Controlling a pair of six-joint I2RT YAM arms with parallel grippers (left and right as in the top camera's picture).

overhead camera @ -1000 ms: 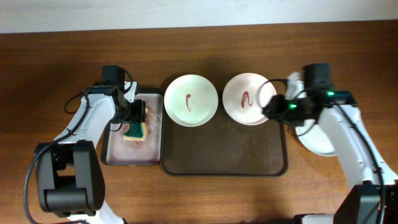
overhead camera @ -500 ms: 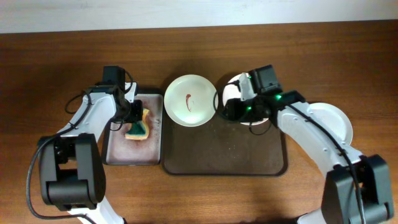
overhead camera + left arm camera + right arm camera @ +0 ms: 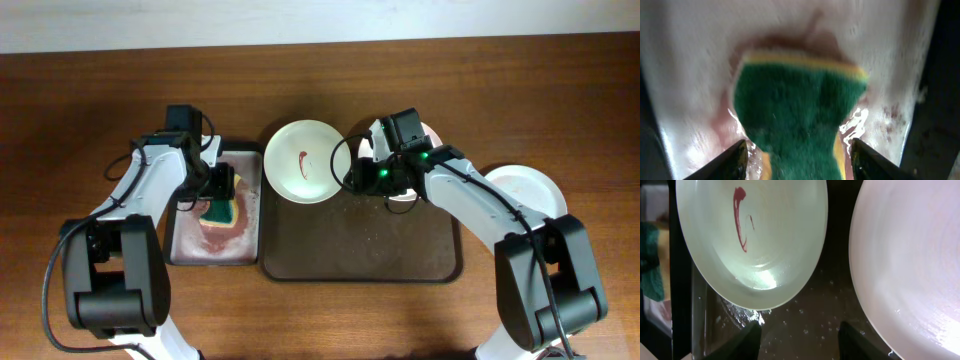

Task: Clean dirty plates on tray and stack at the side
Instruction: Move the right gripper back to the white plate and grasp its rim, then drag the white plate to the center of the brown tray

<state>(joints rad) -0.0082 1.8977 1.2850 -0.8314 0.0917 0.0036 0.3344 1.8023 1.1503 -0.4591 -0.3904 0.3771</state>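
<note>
My left gripper lowers before it closes on the sponge (image 3: 217, 210), since my open fingers are still above the sponge's sides.
The pale greenish plate (image 3: 307, 160) with a red squiggle sits at the back left of the dark brown tray (image 3: 360, 250). A white plate (image 3: 412, 160) at the tray's back right is mostly hidden by my right arm. A third white plate (image 3: 525, 195) lies on the tabletop to the right. My right gripper (image 3: 358, 180) is open and empty, low over the tray between the two plates. The right wrist view shows the greenish plate (image 3: 755, 235), the white plate (image 3: 910, 265), the tray (image 3: 810, 305) and the open gripper (image 3: 802, 340). My left gripper (image 3: 218, 192) is open around the sponge (image 3: 217, 210).
The black basin (image 3: 180, 255) with pinkish liquid stands left of the tray. In the left wrist view the green-yellow sponge (image 3: 800, 110) lies in the wet basin (image 3: 680, 75) between my open fingers (image 3: 800, 162). Bare wooden tabletop (image 3: 560, 90) surrounds the tray.
My right arm swung left from the plate on the table to the tray, between the two plates. The sponge, tilted up half a second ago, now lies flat in the basin.
</note>
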